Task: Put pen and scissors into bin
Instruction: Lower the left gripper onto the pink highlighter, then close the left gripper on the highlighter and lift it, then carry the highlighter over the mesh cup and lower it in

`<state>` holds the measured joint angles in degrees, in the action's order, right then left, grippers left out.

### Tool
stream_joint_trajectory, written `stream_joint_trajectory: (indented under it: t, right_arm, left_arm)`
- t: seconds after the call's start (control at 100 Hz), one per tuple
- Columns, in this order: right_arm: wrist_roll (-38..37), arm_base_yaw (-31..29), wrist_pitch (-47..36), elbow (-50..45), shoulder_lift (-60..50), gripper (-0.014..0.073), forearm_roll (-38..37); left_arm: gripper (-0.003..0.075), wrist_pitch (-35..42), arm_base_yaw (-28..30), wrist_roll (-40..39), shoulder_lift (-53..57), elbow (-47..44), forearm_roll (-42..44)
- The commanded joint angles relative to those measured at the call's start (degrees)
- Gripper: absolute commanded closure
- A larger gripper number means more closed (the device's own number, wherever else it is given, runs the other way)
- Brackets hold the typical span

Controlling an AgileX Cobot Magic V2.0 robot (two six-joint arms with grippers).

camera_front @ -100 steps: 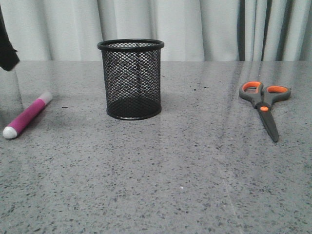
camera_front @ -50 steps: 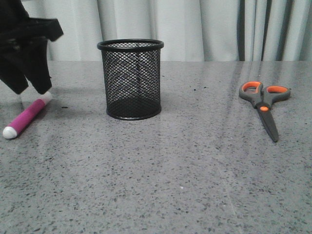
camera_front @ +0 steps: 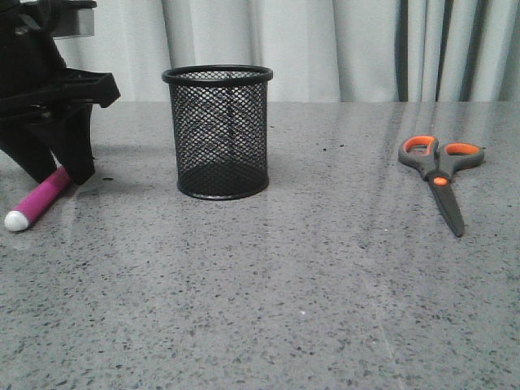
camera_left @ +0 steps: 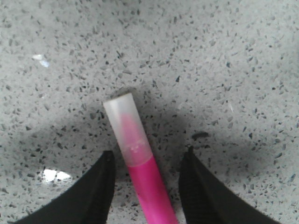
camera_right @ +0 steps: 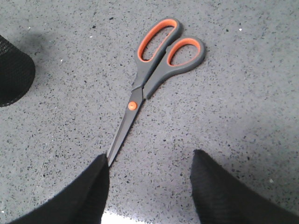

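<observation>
The pink body of the pen (camera_front: 36,203) is right beside my left gripper's low fingers, so they would hold the pen if they closed now. My left gripper needs to close on the pen now.
The pen (camera_front: 36,203) lies on the table at the left, white end toward the front, its clear cap hidden behind my left gripper (camera_front: 58,175). In the left wrist view the pen (camera_left: 135,154) lies between the two black fingers (camera_left: 100,186), with a gap on each side; the gripper (camera_left: 149,153) is open. The black mesh bin (camera_front: 218,134) stands upright right of the pen. The scissors (camera_front: 439,166) lie closed at the right, handles away. In the right wrist view my open right gripper (camera_right: 150,156) hovers just short of the scissors' (camera_right: 154,70) blade tip, holding nothing.
The speckled grey table (camera_front: 284,284) runs back to a pale curtain (camera_front: 341,49). The bin's base (camera_right: 11,70) shows at the edge of the right wrist view. The right arm does not show in the front view.
My left gripper has come down from the upper left and now straddles the pen's capped end. Pen, bin and scissors have not moved.
</observation>
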<state>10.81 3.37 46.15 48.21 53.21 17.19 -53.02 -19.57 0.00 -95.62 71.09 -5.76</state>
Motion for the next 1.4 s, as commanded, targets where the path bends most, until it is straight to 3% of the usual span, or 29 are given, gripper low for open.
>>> stream_joint_trajectory:
  t: [0.0,0.21,0.41,0.51,0.61,0.92,1.19,1.39]
  right_arm:
    - [0.75,-0.33,-2.97,2.06,-0.23,0.0239,0.84]
    - [0.75,-0.33,-2.97,2.06,-0.23,0.0239,0.84]
    - [0.75,-0.33,-2.97,2.06,-0.23,0.0239,0.84]
    - [0.75,-0.33,-2.97,2.06,-0.23,0.0239,0.84]
    - [0.75,-0.33,-2.97,2.06,-0.23,0.0239,0.84]
    - [0.75,-0.33,-2.97,2.06,-0.23,0.0239,0.84]
    - [0.75,-0.33,-2.61,2.06,-0.23,0.0239,0.84]
    - [0.75,-0.33,-2.95,2.06,-0.23,0.0239,0.84]
  left_arm:
    - [0.0426,1.64,-0.32,-0.79,2.0,1.75,-0.41]
    - [0.0501,0.48,-0.32,-1.64,0.91,1.75,-0.33]
    - [0.0525,-0.59,-0.32,-1.85,-0.71,1.75,-0.33]
    - [0.061,-0.39,-0.32,-1.85,-0.71,1.75,-0.03]
    - [0.0743,-0.39,-0.32,-1.85,-0.71,1.75,0.67]
    - [0.074,4.13,-2.02,-1.85,3.8,1.75,3.85]
    - [0.074,19.08,-2.97,-1.85,16.53,1.75,1.93]
    - [0.074,30.58,-8.86,-1.74,19.71,1.75,0.95]
